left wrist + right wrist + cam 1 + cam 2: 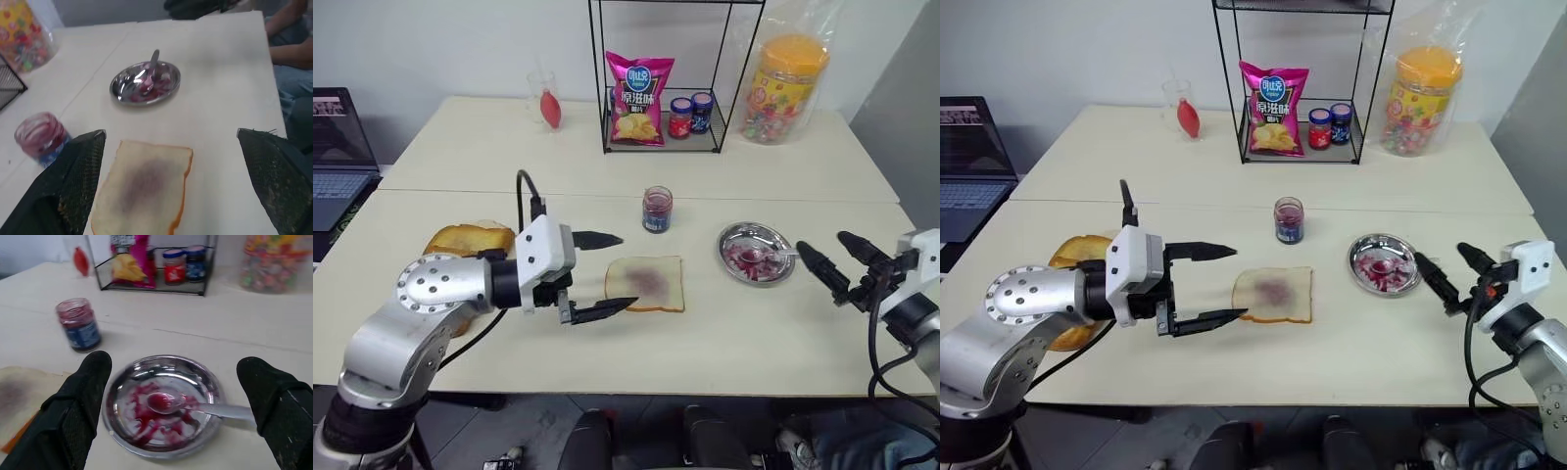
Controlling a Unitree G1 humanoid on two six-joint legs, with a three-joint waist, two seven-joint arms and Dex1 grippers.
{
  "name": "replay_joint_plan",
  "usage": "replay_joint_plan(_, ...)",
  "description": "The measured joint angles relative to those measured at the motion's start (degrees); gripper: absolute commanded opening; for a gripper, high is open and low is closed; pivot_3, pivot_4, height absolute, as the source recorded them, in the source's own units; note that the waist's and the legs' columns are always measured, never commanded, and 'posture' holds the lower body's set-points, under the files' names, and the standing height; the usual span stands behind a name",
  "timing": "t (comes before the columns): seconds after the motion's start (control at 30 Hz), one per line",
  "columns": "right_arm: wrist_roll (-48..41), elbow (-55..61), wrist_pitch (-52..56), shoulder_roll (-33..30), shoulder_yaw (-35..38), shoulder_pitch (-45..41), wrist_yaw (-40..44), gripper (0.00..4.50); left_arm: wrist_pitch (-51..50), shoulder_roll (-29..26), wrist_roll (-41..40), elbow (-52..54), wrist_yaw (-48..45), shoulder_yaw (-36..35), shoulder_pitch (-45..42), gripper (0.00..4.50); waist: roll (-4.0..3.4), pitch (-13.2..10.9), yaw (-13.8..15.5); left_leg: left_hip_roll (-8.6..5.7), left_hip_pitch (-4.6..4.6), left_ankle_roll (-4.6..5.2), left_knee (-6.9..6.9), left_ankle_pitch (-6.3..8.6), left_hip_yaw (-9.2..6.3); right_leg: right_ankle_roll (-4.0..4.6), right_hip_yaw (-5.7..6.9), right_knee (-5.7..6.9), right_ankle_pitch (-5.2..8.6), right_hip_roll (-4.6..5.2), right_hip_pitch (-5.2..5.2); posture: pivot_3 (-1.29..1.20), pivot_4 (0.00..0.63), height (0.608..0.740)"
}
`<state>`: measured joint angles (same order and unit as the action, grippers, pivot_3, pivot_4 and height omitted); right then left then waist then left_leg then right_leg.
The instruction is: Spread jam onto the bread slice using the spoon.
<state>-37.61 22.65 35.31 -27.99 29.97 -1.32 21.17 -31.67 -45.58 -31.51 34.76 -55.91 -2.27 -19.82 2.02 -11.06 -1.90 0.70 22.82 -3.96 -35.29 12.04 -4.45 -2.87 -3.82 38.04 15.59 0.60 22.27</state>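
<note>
Red jam covers the spoon's bowl. My right gripper will next grab the spoon by its clean handle end to spread jam.
The bread slice lies flat mid-table, pale with a purple smear in its middle. The jam jar stands open just behind it. To their right a small steel dish smeared with jam holds the spoon, bowl in the dish and handle over its right rim. My left gripper hovers open just left of the bread, fingers pointing right, holding nothing. My right gripper stands open right of the dish, fingers pointing toward it, also empty.
Toasted golden slices lie under my left arm. A wire rack at the back holds a chip bag and two lidded jars. A candy tub stands at back right, a glass at back left, a laptop far left.
</note>
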Motion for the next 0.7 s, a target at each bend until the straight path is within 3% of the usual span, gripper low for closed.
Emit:
replay_joint_plan(0.23,-0.2,-11.0,0.6,5.5,0.2,-7.2,-7.6,4.5,1.4,0.9,0.1,-1.1,-2.7,4.4,-0.2,4.49,-0.24,0.0,-0.4,0.1,-0.06,0.01,0.06,0.0,0.09,0.04,-0.14,0.06,0.01,-0.15,0.04,0.0,0.15,0.74)
replay_joint_plan(0.53,-4.2,-29.4,1.2,7.2,0.6,-16.5,-4.7,4.5,3.2,1.3,1.4,-2.2,-4.5,7.9,-1.1,4.49,-0.31,0.0,-0.5,0.1,-0.06,0.02,0.06,0.0,0.1,0.04,-0.15,0.07,0.0,-0.16,0.04,0.0,0.15,0.74)
replay_joint_plan(0.7,-6.8,-32.2,3.6,8.3,0.5,-18.6,-3.7,4.5,3.1,1.9,1.5,-2.2,-3.9,8.8,-1.2,4.49,-0.33,-0.1,-0.5,0.1,-0.05,0.02,0.07,0.0,0.09,0.04,-0.16,0.06,0.0,-0.16,0.05,0.0,0.15,0.74)
